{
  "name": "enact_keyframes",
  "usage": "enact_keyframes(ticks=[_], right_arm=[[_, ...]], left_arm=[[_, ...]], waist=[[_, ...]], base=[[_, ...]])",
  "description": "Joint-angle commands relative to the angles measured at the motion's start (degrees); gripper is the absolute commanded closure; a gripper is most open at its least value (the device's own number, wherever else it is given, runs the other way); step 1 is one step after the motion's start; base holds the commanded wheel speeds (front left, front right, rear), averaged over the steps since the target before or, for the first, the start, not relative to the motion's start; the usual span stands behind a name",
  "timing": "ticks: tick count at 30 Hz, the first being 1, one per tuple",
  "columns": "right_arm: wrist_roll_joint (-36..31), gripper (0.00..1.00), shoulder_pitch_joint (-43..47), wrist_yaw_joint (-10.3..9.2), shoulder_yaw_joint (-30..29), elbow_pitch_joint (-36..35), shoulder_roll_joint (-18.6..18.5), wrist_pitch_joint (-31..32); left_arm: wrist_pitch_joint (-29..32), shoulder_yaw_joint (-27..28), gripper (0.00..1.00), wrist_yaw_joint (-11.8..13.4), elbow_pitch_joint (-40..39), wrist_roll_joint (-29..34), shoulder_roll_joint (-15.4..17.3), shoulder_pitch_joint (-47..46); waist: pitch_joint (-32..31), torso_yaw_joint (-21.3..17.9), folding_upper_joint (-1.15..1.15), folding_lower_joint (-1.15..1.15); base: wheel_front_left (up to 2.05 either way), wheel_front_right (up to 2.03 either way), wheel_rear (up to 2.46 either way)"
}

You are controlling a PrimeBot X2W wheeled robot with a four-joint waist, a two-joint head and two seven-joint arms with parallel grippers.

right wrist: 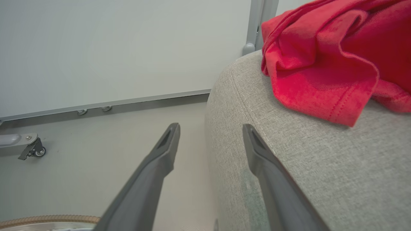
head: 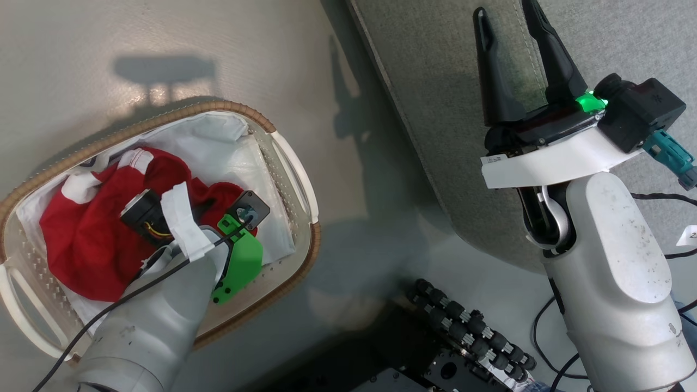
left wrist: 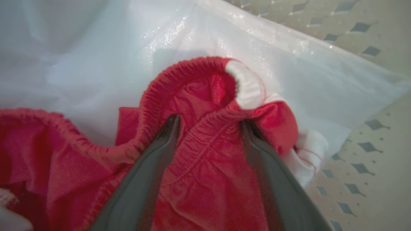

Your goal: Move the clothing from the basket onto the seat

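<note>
To move the clothing, my left gripper should next grab the ribbed red fold (left wrist: 210, 127), which stands up while the rest lies slack in the basket.
The basket (head: 163, 117), white plastic with a brown woven rim, stands on the floor at the left with red clothing (head: 92, 234) bunched in it. My left arm reaches down into it. In the left wrist view my left gripper (left wrist: 210, 123) is open, its fingertips (left wrist: 173, 123) pressed into the clothing (left wrist: 205, 179) on either side of a ribbed red fold. My right gripper (head: 505, 11) hangs open and empty over the edge of the grey seat (head: 446, 109). In the right wrist view another red shirt (right wrist: 321, 64) lies on the seat (right wrist: 305, 160), beyond the right gripper (right wrist: 210, 131).
A white plastic bag lies in the bottom of the basket. My base with black rollers (head: 468, 326) sits at the bottom middle, and cables (head: 664, 196) trail at the right. A panel on a caster foot (right wrist: 32, 149) stands across the floor.
</note>
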Motion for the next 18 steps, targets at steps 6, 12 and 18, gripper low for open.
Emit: enact_keyframes(ticks=[6, 12, 18], right_arm=[[-1.1, 0.0, 0.7, -0.08, -0.4, 0.9, 0.0, -0.1], [-3.0, 0.0, 1.8, -0.08, -0.9, 2.1, -0.1, -0.1], [-5.9, 0.0, 3.9, -0.08, -2.1, 3.8, -0.1, -0.1]], left_arm=[[-0.4, 0.3, 1.0, -0.2, 0.2, -2.3, -0.5, 1.4], [-5.0, 0.3, 1.0, -0.2, -1.1, -5.0, -1.7, 3.8], [-10.5, 0.0, 1.0, -0.2, -3.5, -9.3, -2.5, 7.4]], waist=[[-0.9, 0.9, 0.0, -0.01], [-5.2, 3.7, 0.0, -0.01], [-11.8, 7.4, 0.0, -0.01]], base=[[0.0, 0.0, 0.0], [0.0, 0.0, 0.0], [0.0, 0.0, 0.0]])
